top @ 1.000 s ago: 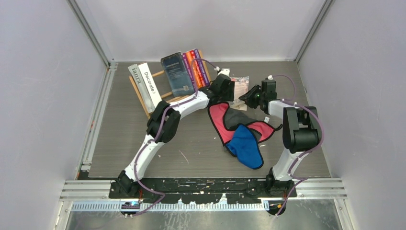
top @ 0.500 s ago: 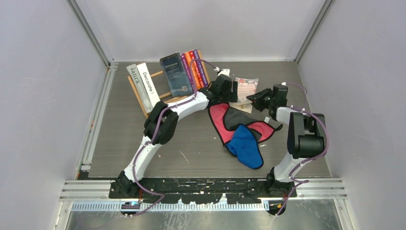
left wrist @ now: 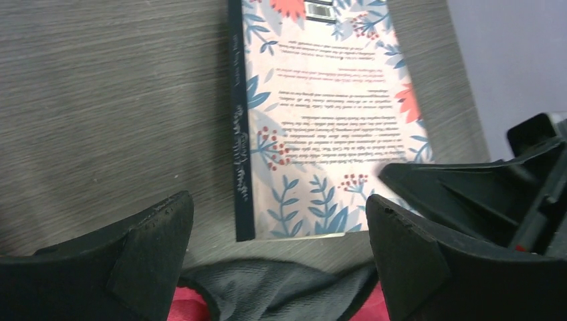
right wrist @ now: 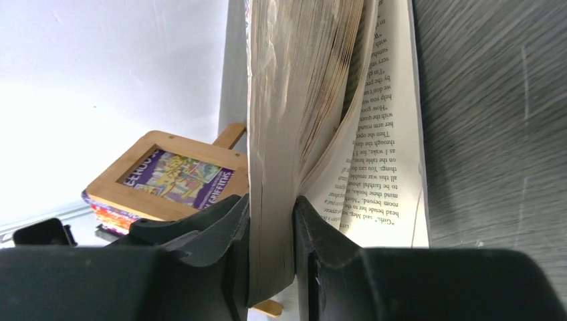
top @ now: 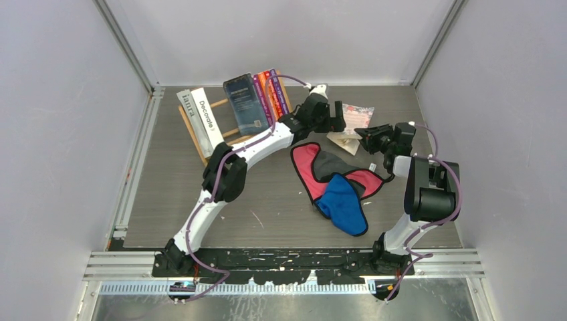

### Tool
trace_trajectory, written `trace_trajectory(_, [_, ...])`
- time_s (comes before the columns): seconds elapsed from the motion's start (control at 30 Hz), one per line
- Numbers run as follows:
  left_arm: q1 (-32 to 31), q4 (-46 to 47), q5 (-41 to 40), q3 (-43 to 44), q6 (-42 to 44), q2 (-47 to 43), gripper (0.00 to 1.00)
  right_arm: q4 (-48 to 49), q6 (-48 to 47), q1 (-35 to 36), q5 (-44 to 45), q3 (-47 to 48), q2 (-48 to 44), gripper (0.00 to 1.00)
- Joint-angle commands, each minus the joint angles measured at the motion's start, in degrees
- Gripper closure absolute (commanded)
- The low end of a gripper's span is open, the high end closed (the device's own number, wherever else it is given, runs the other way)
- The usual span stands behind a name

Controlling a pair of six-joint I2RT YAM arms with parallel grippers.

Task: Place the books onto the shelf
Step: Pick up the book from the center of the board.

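The pink-floral book needs to go onto the shelf upright, spine outward, so next my left gripper should grab it across its dark spine.
The pink-floral book is held partly raised off the table, to the right of the shelf. My right gripper is shut on a wad of this book's pages, and the rest of the pages fan open beside it. In the top view the right gripper is at the book's near right corner. My left gripper hangs open over the book's near edge, touching nothing. It sits just left of the book in the top view. The shelf holds the grey and "Decorate" books, a dark book and purple and orange paperbacks.
A red, grey and blue cloth pile lies on the table just in front of both grippers. Its grey edge shows under my left jaws. The shelf's wooden end piece stands well to the left of the right gripper, beyond the left gripper. The back wall is near.
The left gripper has opened wide and moved right, toward the floral book. The right gripper has pulled the book to the right, still shut on its pages.
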Motion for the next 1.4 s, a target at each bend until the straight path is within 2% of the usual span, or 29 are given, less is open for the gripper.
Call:
trace_trajectory(0.0, [-0.17, -0.32, 3.34, 3.58, -2.54, 0.51, 0.00, 14.72, 7.12, -0.47, -5.03, -1.25, -4.03, 0.99])
trace_trajectory(0.23, [-0.20, -0.21, 4.57, 0.38, -4.42, -2.09, 0.00, 27.78, 16.98, -0.59, -6.34, -5.81, -4.56, 0.99])
trace_trajectory(0.67, [-0.18, 3.94, 4.58, -7.76, -7.82, -7.59, 0.00, 30.27, 20.40, -0.32, -8.24, -10.88, -13.02, 0.99])
trace_trajectory(0.93, [-0.25, 5.46, 7.52, -8.50, -10.49, -8.32, 0.00, 37.80, 25.57, 0.13, -9.40, -12.80, -11.66, 0.99])
trace_trajectory(1.2, [-0.61, 10.12, 10.51, -13.75, -13.98, -11.66, 0.00, 44.93, 29.83, 0.74, -10.21, -13.89, -9.84, 0.99])
trace_trajectory(1.27, [-0.74, 11.52, 11.56, -14.83, -14.91, -12.32, 0.02, 45.58, 30.09, 1.28, -10.23, -14.21, -9.97, 0.99])
trace_trajectory(1.37, [-0.93, 13.19, 13.01, -16.62, -16.43, -13.39, 0.11, 45.94, 30.22, 2.23, -10.04, -14.86, -10.25, 0.99])
